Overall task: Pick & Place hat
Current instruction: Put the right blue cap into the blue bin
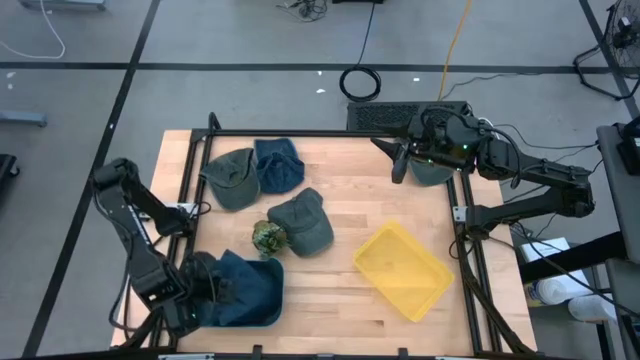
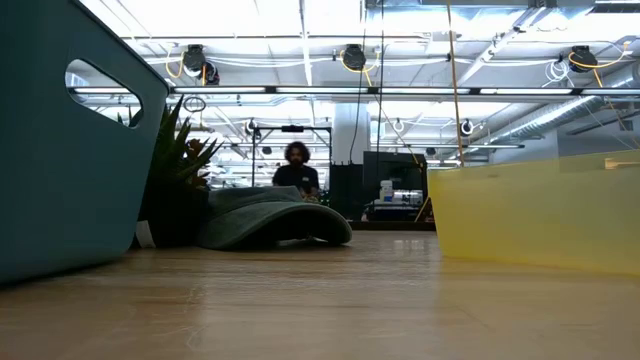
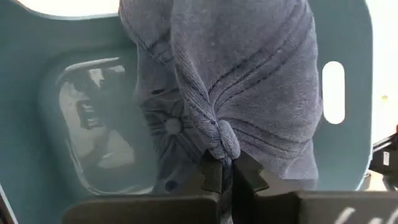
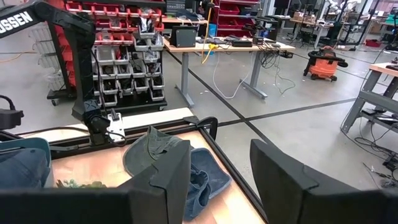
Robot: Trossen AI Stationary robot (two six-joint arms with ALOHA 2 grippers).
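The blue hat overlaps the teal bin's far rim in the high view, so the left gripper needs to lower the hat before letting go of it.
A blue denim hat (image 3: 249, 74) is in my left gripper (image 3: 228, 168), which is shut on it over the inside of the teal bin (image 3: 37, 124) at the table's near left (image 1: 255, 300). In the high view that gripper (image 1: 205, 290) stands at the bin's left rim. On the wood lie three green hats (image 1: 232, 178) (image 1: 303, 222) and another blue hat (image 1: 278, 165). My right gripper (image 4: 221, 180) is open and level at the far right (image 1: 400, 160), with nothing between its fingers. My left gripper pinches a bunched fold of the blue hat's cloth (image 3: 221, 146) between its two fingertips. The fingers slant downward into the teal bin. The hat spreads out past the fingertips, in front of the bin's wall; whether it rests on the bin's floor I cannot tell.
A yellow bin (image 1: 402, 270) sits at the near right. A small green plant (image 1: 267, 237) stands between the teal bin and the middle green hat. A grey-green hat (image 1: 432, 172) lies under the right arm. A black frame (image 1: 320, 133) runs around the table. A person (image 2: 297, 165) sits beyond the table.
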